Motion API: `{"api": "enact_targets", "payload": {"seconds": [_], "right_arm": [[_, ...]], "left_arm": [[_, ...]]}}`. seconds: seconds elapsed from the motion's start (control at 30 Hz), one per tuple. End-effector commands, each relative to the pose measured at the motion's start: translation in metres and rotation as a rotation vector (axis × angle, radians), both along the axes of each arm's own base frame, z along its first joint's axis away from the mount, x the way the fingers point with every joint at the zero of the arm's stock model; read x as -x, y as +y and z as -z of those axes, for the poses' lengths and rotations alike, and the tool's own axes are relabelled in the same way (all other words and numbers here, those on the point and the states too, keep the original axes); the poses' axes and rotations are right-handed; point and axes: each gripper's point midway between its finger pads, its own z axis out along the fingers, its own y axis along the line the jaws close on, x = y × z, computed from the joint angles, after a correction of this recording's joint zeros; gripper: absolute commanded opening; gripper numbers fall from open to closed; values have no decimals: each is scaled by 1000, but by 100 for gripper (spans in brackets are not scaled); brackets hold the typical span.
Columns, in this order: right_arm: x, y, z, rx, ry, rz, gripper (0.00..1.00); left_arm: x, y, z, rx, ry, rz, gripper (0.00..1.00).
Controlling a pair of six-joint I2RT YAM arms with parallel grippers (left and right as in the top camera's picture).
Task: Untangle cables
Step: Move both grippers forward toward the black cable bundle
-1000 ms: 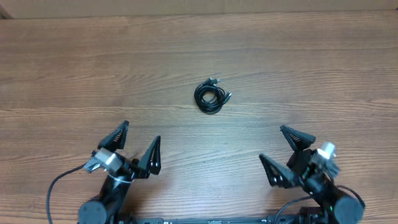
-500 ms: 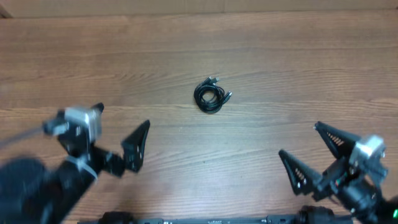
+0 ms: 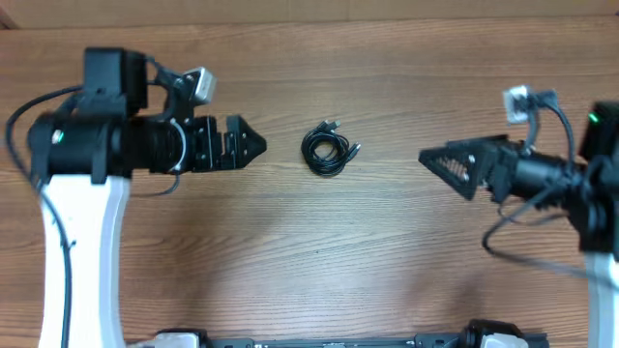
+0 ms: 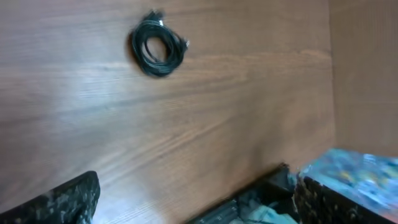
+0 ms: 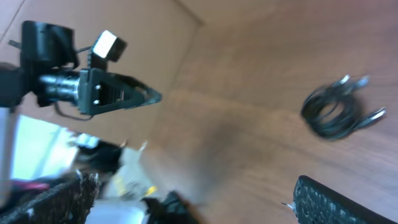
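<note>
I need to untangle the cables, so my right gripper should next grab their looped parts on the coil's near side and leave the plug ends free.
The cables (image 3: 329, 149) lie as one small black coil with silver-tipped plug ends on the wooden table (image 3: 319, 251), near its middle. The coil also shows in the left wrist view (image 4: 157, 47) and the right wrist view (image 5: 336, 112). My left gripper (image 3: 250, 145) is open and empty, left of the coil, its fingertips pointing at it from a short gap. My right gripper (image 3: 440, 162) is open and empty, right of the coil and farther off. Neither touches the cables.
The table's far edge meets a brown wall (image 3: 309, 10). The left arm's white link (image 3: 82, 251) and the right arm's body (image 3: 595, 184) hang over the table's sides. The arm bases sit at the near edge (image 3: 338, 338).
Both arms have risen from the near edge and swung up the table. The grippers now point inward at the coil from left and right. The coil has not moved.
</note>
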Motion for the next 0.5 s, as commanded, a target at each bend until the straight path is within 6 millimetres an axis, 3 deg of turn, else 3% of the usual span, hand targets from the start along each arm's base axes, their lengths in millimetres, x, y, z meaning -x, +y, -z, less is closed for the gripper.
{"api": "enact_targets", "payload": {"seconds": [0.0, 0.13, 0.23, 0.37, 0.43, 0.47], "right_arm": [[-19, 9, 40, 75, 170, -3, 100], [-45, 20, 110, 303, 372, 72, 100], [-76, 37, 168, 443, 519, 199, 100], [-111, 73, 210, 421, 552, 217, 100], [-122, 87, 224, 389, 565, 206, 93], [-127, 94, 234, 387, 564, 193, 84]], "left_arm": [[-9, -7, 18, 37, 118, -1, 100], [-24, 11, 64, -142, 234, -51, 100], [-39, 11, 91, -184, 289, -61, 100], [-63, 15, 119, -223, 302, -69, 100], [-70, 17, 130, -241, 309, -73, 100], [-72, 17, 136, -242, 323, -72, 100]]}}
